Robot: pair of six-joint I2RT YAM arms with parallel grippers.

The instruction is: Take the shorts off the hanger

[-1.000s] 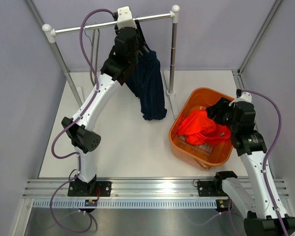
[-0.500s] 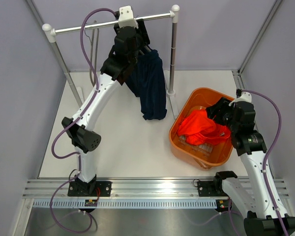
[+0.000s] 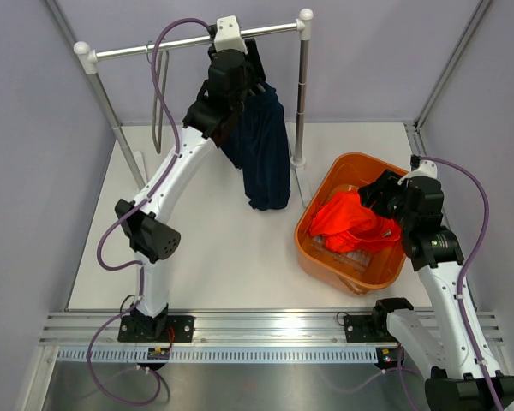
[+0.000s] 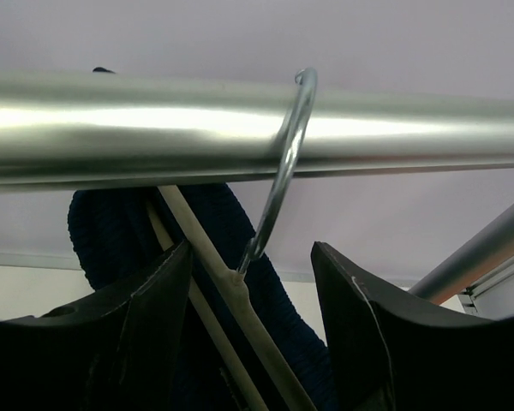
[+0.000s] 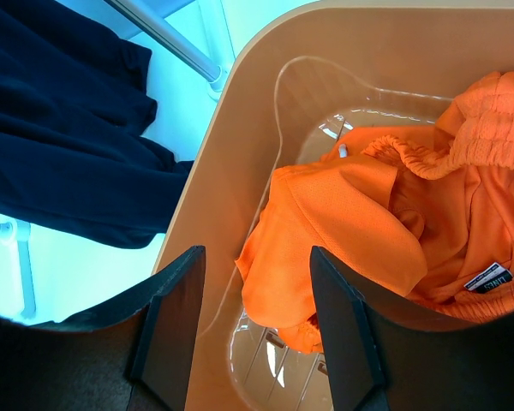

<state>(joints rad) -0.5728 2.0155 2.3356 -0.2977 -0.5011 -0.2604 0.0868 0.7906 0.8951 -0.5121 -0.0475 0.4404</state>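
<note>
I should close my left gripper on the hanger neck (image 4: 239,282) now. The neck is between my fingers, so they would hold it.
Dark navy shorts (image 3: 261,154) hang from a cream hanger (image 4: 240,295) whose metal hook (image 4: 284,163) sits over the silver rail (image 3: 180,43). My left gripper (image 3: 248,81) is raised to the rail. In the left wrist view its jaws (image 4: 250,321) stand open on either side of the hanger neck, touching nothing that I can see. The shorts (image 4: 120,227) hang behind the hanger there. My right gripper (image 3: 379,195) is open and empty above the orange basket (image 3: 325,261); in the right wrist view its jaws (image 5: 255,321) stand apart over orange clothing (image 5: 351,240).
The rack's right upright pole (image 3: 301,94) stands beside the shorts, with its foot (image 3: 297,161) on the table. The orange basket holds red-orange garments (image 3: 347,221). Purple-grey walls close the cell at the back and both sides.
My left arm has shifted a little to the right along the rail, and the shorts swung slightly with it. The right arm has not moved.
</note>
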